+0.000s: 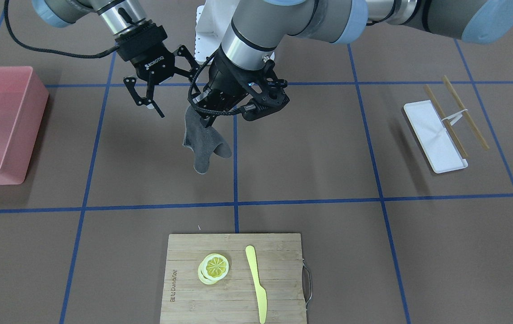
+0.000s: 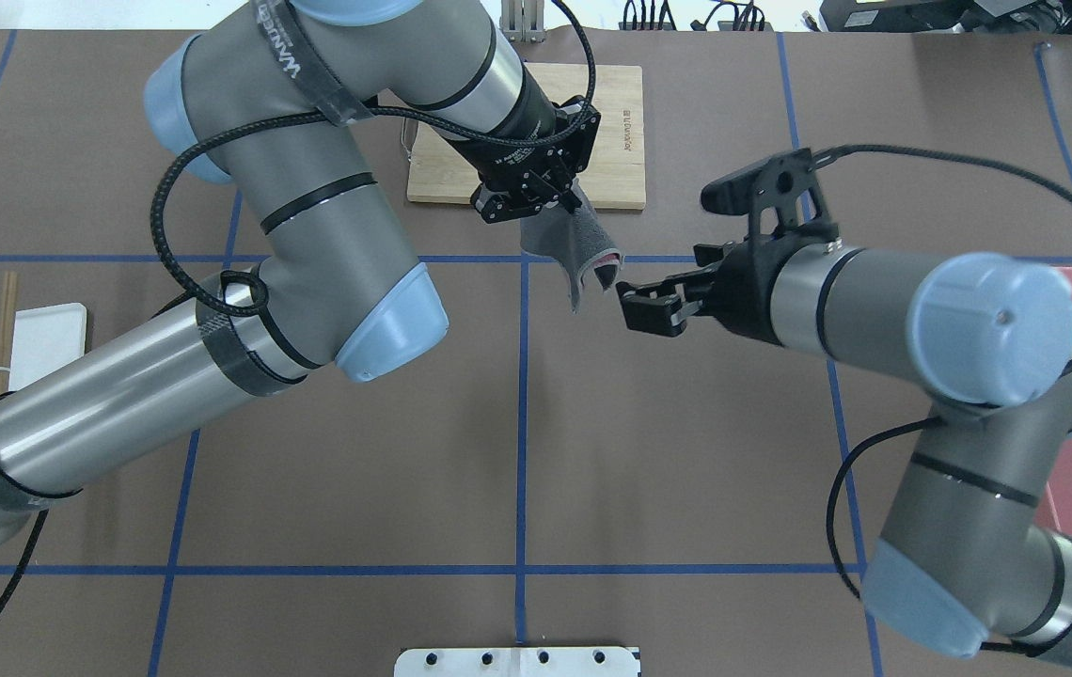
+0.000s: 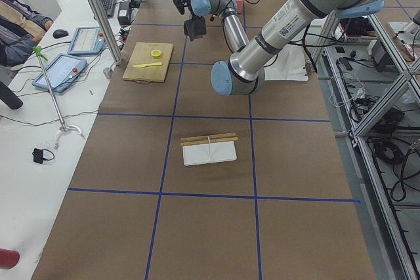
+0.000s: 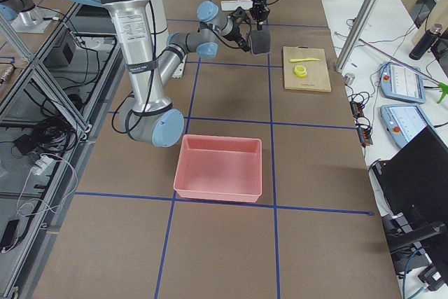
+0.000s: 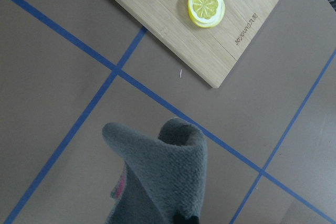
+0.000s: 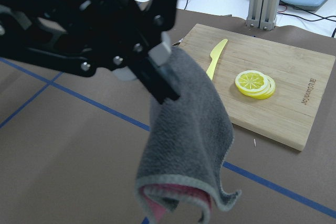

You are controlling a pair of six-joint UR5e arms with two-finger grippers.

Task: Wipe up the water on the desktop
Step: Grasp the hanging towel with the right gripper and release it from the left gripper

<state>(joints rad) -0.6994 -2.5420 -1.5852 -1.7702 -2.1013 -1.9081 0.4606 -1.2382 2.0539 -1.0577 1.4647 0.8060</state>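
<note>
My right gripper takes hold of the hanging grey cloth point(image 6: 176, 56) next, to carry it over to the pink box.
The brown desktop point(image 1: 310, 157) with blue tape lines shows no water that I can make out. My left gripper point(image 1: 203, 118) is shut on a grey cloth point(image 1: 202, 144) with a pink underside and holds it hanging above the desktop near the middle tape line. The cloth also shows in the overhead view point(image 2: 583, 249), the left wrist view point(image 5: 163, 177) and the right wrist view point(image 6: 184, 140). My right gripper point(image 1: 171, 90) is open and empty, close beside the cloth's hanging edge and apart from it; it also shows in the overhead view point(image 2: 632, 306).
A bamboo cutting board point(image 1: 184, 288) with lemon slices point(image 1: 213, 267) and a yellow knife point(image 1: 256, 283) lies beyond the cloth. A pink bin point(image 1: 0, 121) stands on my right side. A white rack point(image 1: 427, 130) with two raised wooden bars stands on my left side.
</note>
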